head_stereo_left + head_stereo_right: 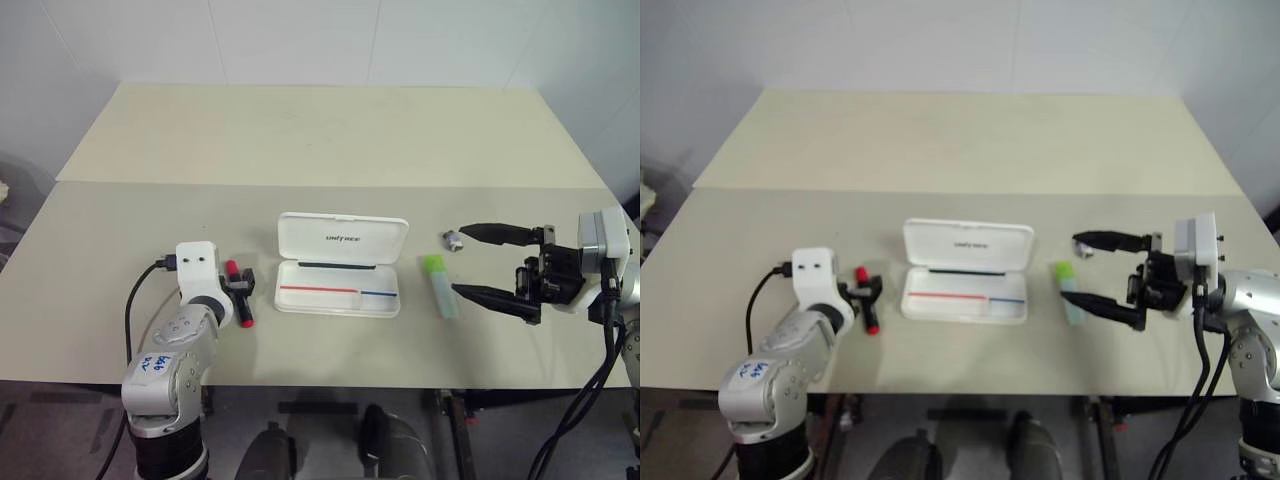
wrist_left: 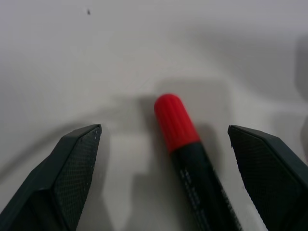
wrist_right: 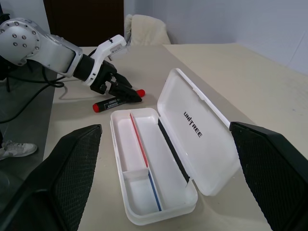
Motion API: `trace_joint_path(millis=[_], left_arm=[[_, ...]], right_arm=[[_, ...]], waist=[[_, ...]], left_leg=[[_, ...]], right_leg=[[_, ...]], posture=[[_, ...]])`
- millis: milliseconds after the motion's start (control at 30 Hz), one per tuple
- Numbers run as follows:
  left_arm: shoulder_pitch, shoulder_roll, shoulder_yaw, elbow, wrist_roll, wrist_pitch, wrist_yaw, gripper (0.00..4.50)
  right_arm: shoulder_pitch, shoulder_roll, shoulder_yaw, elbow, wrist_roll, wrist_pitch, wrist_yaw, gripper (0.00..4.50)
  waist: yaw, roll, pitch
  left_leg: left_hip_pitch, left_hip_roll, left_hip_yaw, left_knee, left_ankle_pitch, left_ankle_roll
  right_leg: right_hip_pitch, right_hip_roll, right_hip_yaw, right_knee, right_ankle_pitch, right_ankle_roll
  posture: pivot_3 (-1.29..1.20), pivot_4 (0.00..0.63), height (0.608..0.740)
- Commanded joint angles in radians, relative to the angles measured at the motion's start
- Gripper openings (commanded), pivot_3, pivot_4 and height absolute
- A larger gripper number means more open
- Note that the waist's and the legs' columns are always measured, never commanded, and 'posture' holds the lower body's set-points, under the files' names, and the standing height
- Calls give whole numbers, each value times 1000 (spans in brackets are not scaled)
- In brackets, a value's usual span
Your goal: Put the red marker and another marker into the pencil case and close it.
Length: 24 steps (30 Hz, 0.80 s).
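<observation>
My left gripper's fingers stand beside the red marker's black body (image 2: 199, 178), below its red cap (image 2: 175, 121), so my left gripper closes on the marker's body next.
The red marker (image 1: 234, 271), black-barrelled with a red cap, lies on the table left of the pencil case (image 1: 300, 236). The case is white and lies open, its lid back and its striped tray showing nothing inside. My left gripper (image 1: 240, 286) is open and low over the marker, one finger on each side of it (image 2: 179, 126). The other marker, a green-capped highlighter (image 1: 440, 285), lies right of the case. My right gripper (image 1: 458, 260) hovers open beside it, pointing toward the case (image 3: 202, 130), one finger farther back than the other.
A small dark eraser in a torn paper wrapper (image 1: 452, 239) lies just beyond the highlighter, near my right gripper's upper finger. The beige table (image 1: 320, 130) extends far behind the case. A black cable (image 1: 135, 300) runs along my left arm.
</observation>
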Motion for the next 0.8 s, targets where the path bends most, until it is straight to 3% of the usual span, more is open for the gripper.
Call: trace_joint_path(millis=[33, 100, 500, 667, 800], left_arm=[[-33, -28, 37, -46, 11, 153, 8, 4489], [-55, -37, 46, -42, 21, 206, 8, 4489], [-92, -50, 92, -31, 98, 270, -3, 652], [-129, 20, 99, 12, 113, 234, -28, 602], [-166, 168, 72, 40, 103, 172, -99, 602]], right_arm=[[11, -2, -29, -23, -4, -26, -12, 4500], [11, -1, -26, -21, -6, -30, -17, 4500], [5, 5, -18, -11, -18, -42, -32, 4500], [-1, 4, -19, -5, -22, -43, -35, 4500], [1, 5, -21, -7, -24, -41, -40, 4500]], waist=[[0, 0, 0], [-1, 0, 0], [0, 1, -1], [-1, 1, -1], [-3, 0, 0]], left_leg=[[0, 0, 0, 0, 0, 0], [0, 0, 1, 0, 0, 0], [0, 0, 1, -1, 0, 0], [1, 0, 1, -1, 0, -1], [1, 2, 1, 0, 2, -4]], right_leg=[[0, 0, 0, 0, 0, 0], [0, 0, 0, 0, 0, 0], [0, 0, 1, 0, 0, 0], [0, 0, 1, 1, 0, 0], [0, 2, 1, 1, 2, -3]], posture=[[0, 150, 740], [0, 150, 740], [0, 150, 740], [0, 150, 740], [0, 150, 740]])
